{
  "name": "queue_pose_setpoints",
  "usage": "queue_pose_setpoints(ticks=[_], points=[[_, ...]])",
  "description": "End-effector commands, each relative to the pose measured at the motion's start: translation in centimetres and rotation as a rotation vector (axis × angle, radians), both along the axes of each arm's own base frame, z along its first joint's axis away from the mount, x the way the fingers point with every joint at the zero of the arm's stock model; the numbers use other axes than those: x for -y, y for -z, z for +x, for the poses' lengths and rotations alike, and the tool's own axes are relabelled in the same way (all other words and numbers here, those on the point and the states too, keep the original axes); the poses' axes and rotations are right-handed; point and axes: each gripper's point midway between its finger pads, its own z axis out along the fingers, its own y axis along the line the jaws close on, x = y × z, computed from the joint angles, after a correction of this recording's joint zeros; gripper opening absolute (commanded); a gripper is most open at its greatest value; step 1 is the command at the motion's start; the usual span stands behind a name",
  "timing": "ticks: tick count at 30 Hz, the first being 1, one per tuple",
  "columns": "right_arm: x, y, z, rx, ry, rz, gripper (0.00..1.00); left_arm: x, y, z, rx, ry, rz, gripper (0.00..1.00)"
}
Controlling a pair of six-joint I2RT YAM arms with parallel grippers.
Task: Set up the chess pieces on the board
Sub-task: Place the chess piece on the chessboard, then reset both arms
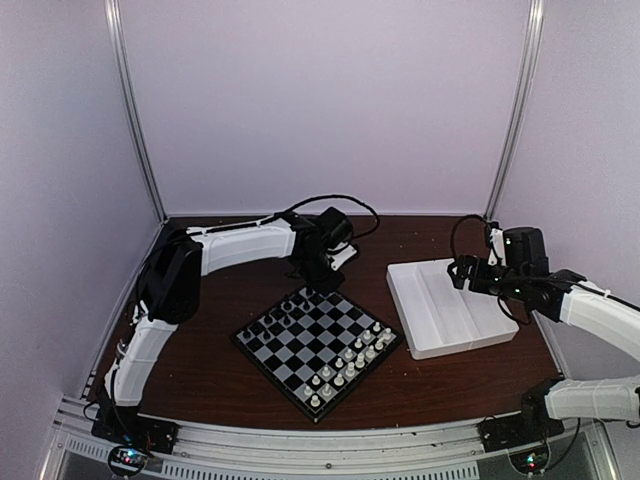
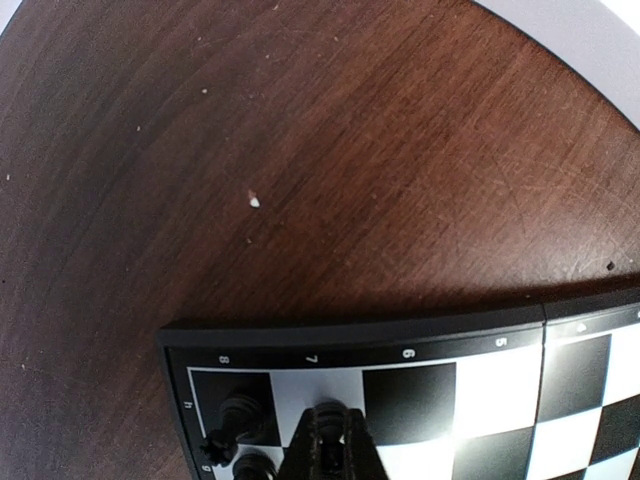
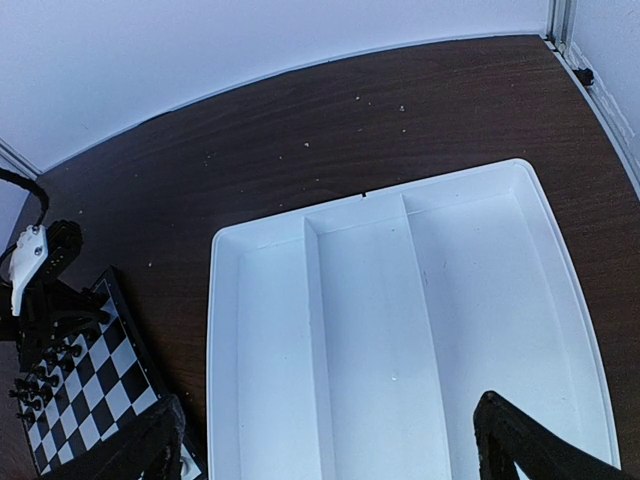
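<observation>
The black piece sits in the light edge square beside other black pieces and would stand there, so my left gripper should open.
The board [image 1: 300, 350] lies at the table's middle, turned like a diamond. Several black chess pieces [image 1: 293, 300] stand at its far corner and several white ones [image 1: 350, 365] along its near right side. My left gripper [image 1: 318, 283] is down at the far corner. In the left wrist view it [image 2: 330, 440] is shut on a black piece [image 2: 329, 418] over a light edge square by the mark 7. Other black pieces [image 2: 240, 410] stand just to its left. My right gripper [image 1: 460, 272] hangs open and empty above the white tray [image 3: 260, 235].
The white three-compartment tray [image 1: 450, 300] sits right of the board, with nothing showing in it. In the right wrist view the board [image 3: 95, 385] and the left arm show at the left edge. Dark wood table [image 2: 350, 150] stretches beyond the board's far edge. Walls enclose the back and sides.
</observation>
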Motion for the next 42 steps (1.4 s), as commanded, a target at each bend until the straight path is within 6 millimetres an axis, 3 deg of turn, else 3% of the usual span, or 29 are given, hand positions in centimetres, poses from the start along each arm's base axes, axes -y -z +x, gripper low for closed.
queue_pose_setpoints(ticks=[1, 8, 13, 22, 26, 27, 29, 30, 31, 32, 34, 35, 38, 42], points=[[0.6, -0.3, 0.0, 0.012, 0.022, -0.008, 1.0, -0.2, 1.0, 0.6, 0.002, -0.008, 0.007, 0.0], [0.6, -0.3, -0.1, 0.011, 0.021, -0.009, 1.0, -0.2, 0.4, 0.8, 0.014, -0.004, 0.009, 0.18], [0.5, -0.1, 0.0, 0.005, 0.019, -0.003, 1.0, 0.3, -1.5, 1.2, 0.039, 0.0, -0.022, 0.2], [0.5, -0.4, 0.1, 0.015, 0.015, -0.011, 1.0, 1.8, -8.9, 0.1, 0.106, 0.061, -0.149, 0.28], [1.4, -1.9, 0.1, 0.072, 0.045, -0.04, 1.0, 1.3, -13.2, -0.8, 0.18, 0.061, -0.224, 0.43], [1.9, -2.5, 0.0, 0.1, 0.065, -0.055, 1.0, 0.8, -13.9, -1.0, 0.203, 0.048, -0.236, 0.53], [2.7, -3.5, -0.3, 0.158, 0.093, -0.076, 1.0, -1.0, -16.1, -1.0, 0.285, -0.01, -0.266, 0.87], [3.0, -3.9, -0.5, 0.187, 0.099, -0.08, 1.0, -2.1, -16.8, -1.3, 0.324, -0.029, -0.278, 0.96], [3.3, -4.5, -0.7, 0.225, 0.108, -0.076, 1.0, -3.1, -18.0, -1.4, 0.373, -0.054, -0.302, 0.97], [3.6, -5.0, -1.0, 0.264, 0.122, -0.069, 1.0, -4.6, -17.3, -1.9, 0.393, -0.076, -0.291, 0.98], [4.3, -6.6, -1.8, 0.379, 0.144, -0.067, 1.0, -6.8, -19.1, -2.5, 0.465, -0.119, -0.329, 0.98], [4.7, -5.8, -2.2, 0.383, 0.152, -0.081, 1.0, -8.1, -19.3, -2.8, 0.481, -0.142, -0.327, 0.98], [5.9, -6.7, -3.3, 0.535, 0.188, -0.114, 0.98, -12.6, -20.0, -3.0, 0.531, -0.247, -0.304, 0.98], [7.8, -6.3, -4.7, 0.611, 0.241, -0.222, 0.99, -19.9, -18.8, -2.7, 0.585, -0.449, -0.211, 0.98]])
